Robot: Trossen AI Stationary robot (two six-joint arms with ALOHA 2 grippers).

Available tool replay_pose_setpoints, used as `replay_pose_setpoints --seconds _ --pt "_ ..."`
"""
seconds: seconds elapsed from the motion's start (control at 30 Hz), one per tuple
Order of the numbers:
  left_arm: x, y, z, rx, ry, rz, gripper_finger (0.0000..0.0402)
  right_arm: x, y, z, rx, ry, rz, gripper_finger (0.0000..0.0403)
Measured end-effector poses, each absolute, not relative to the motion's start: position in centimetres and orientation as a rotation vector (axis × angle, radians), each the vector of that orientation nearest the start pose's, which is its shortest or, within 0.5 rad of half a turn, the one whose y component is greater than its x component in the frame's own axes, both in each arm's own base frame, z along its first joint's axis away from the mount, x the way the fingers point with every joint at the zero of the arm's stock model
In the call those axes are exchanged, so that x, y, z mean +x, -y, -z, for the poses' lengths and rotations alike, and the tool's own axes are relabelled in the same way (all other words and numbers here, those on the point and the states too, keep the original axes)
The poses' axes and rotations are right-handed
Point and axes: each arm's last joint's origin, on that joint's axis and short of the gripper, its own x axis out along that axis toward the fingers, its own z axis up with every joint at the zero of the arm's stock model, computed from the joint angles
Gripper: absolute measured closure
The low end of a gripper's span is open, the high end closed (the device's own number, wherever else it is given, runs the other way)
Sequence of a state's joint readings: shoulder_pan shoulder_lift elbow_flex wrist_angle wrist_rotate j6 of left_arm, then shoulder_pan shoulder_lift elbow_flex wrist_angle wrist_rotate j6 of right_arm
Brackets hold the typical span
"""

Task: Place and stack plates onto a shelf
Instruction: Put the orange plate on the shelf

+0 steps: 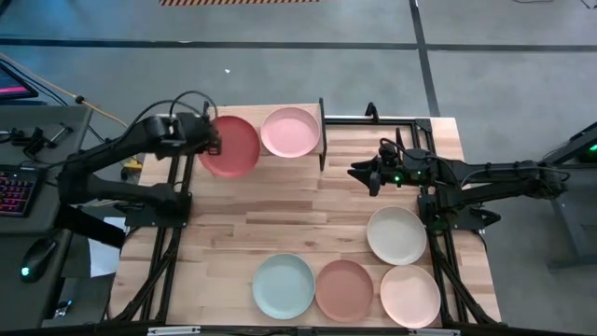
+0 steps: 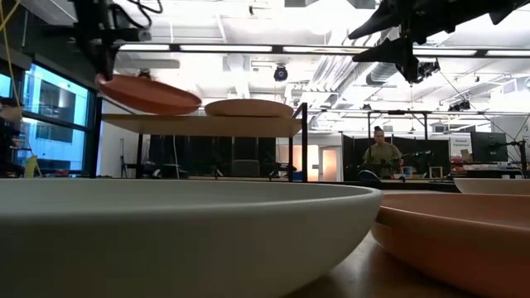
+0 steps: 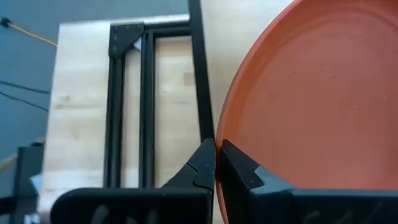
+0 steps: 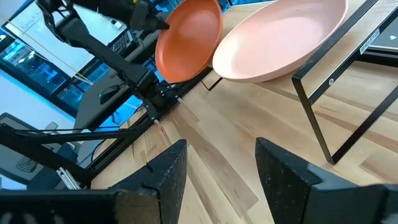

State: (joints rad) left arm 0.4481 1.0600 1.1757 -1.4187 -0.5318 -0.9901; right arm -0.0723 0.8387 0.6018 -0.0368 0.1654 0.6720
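Note:
The red plate's near edge point(image 1: 229, 175) sticks out past the shelf's front edge point(image 1: 270, 156), so my left gripper now moves the plate farther back before releasing it.
My left gripper point(image 1: 213, 140) point(image 3: 216, 158) is shut on the red plate point(image 1: 233, 146) point(image 2: 151, 94) point(image 4: 189, 40), which it holds over the left half of the shelf point(image 2: 203, 124). The pink plate point(image 1: 290, 131) point(image 2: 248, 108) point(image 4: 280, 37) rests flat on the shelf's right half. My right gripper point(image 1: 368, 175) point(image 4: 214, 168) is open and hangs in the air right of the shelf, touching nothing. On the tabletop near the front edge lie the cream plate point(image 1: 396, 233), the pale blue plate point(image 1: 283, 285), the terracotta plate point(image 1: 344, 289) and the peach plate point(image 1: 409, 295). My left gripper pinches the red plate's left rim point(image 3: 219, 134) between its two fingers, one on the plate's inner face and one on its underside. It comes at the rim from the table's left. The plate is tilted, held rim high; whether its lower far side point(image 2: 192, 108) touches the shelf board I cannot tell.
The shelf's black legs and frame point(image 1: 322, 135) point(image 4: 311, 118) stand between the two arms. A second black frame point(image 1: 410, 126) sits at the table's far right. Bare tabletop point(image 1: 280, 210) lies between the shelf and the front plates. A person point(image 2: 383, 153) stands in the room behind.

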Motion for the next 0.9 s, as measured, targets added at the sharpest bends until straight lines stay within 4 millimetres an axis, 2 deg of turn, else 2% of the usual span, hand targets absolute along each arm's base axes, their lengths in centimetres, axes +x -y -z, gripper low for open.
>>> replay_pose_setpoints --seconds 0.27,0.63,0.9 --pt "14.2 -11.2 -35.5 -0.629 -0.87 -1.419 0.0401 18.7 1.8 -27.4 0.651 -0.196 0.323 0.0231" --pt "15.5 -13.3 -34.3 -0.607 -0.97 -1.404 0.0402 18.7 1.8 -27.4 0.651 -0.195 0.323 0.0231" --pt "15.8 -13.6 -34.3 -0.55 -0.989 -1.36 0.0396 18.7 1.8 -27.4 0.651 -0.196 0.323 0.0231"
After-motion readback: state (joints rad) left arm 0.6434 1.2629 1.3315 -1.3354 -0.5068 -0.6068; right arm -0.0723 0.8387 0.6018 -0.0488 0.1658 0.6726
